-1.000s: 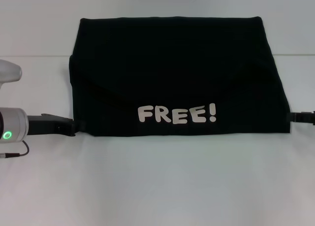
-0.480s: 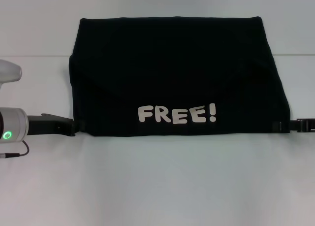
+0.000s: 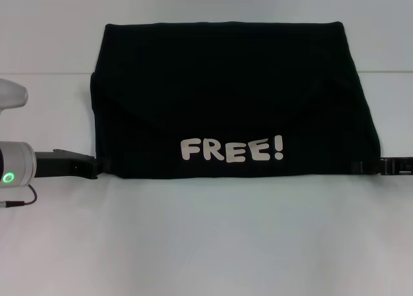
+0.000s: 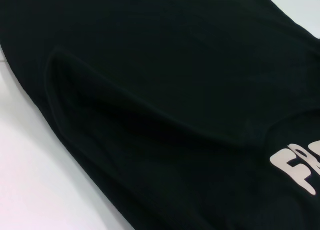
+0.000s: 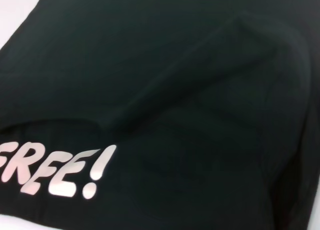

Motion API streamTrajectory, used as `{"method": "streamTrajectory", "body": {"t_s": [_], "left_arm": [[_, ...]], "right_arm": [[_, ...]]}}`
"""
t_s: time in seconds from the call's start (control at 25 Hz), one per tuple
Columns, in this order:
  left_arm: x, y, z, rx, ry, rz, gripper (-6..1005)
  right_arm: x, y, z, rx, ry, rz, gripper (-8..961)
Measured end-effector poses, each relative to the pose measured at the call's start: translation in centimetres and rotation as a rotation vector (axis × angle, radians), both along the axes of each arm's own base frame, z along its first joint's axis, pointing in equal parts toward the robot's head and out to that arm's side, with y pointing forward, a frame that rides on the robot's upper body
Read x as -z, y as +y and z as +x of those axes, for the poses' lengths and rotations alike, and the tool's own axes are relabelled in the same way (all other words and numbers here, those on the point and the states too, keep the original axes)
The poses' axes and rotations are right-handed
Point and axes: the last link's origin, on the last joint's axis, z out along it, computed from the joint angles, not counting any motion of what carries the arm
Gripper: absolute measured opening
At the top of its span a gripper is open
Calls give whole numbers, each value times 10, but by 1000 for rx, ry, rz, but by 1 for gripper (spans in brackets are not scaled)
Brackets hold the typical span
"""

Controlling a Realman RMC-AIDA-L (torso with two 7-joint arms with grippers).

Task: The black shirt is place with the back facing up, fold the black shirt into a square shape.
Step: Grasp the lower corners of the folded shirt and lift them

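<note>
My right gripper's fingers reach past the shirt's side edge (image 3: 375,141) across the shirt's front corner (image 3: 349,169), so it is now time to close and catch the black shirt.
The black shirt (image 3: 226,96) lies folded into a wide rectangle on the white table, with off-white "FREE!" lettering (image 3: 231,149) facing up near its front edge. My left gripper (image 3: 95,168) is low at the shirt's front left corner, touching its edge. My right gripper (image 3: 361,167) reaches in at the front right corner, its tip over the fabric edge. The left wrist view shows the shirt (image 4: 150,89) with a soft raised fold and part of the lettering (image 4: 300,167). The right wrist view shows the shirt (image 5: 175,79) and the lettering (image 5: 55,172).
The white table (image 3: 206,244) stretches in front of the shirt and to both sides. The left arm's silver wrist with a green light (image 3: 13,170) sits at the left edge of the head view.
My right gripper has moved left, from just outside the shirt's front right corner to over its edge. The left gripper and the shirt have stayed put.
</note>
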Motion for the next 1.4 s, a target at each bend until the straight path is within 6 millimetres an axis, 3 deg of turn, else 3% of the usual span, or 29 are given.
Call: {"method": "streamTrajectory", "body": {"t_s": [0.16,0.84,1.12,1.4], "left_arm": [[0,0,0,0,0,0,6],[0,0,0,-2,1,3,6],[-10,-12,3,1,-48,-44,6],[-25,-43,0,1,-107,-116,7]], "right_arm": [[0,-1,3,9,-1,5,648],[-3,-2,4,-18,-12,10,19],[-9,-19,9,-67,38,-18,19],[-23,-60,18,-149,122,-69,20]]}}
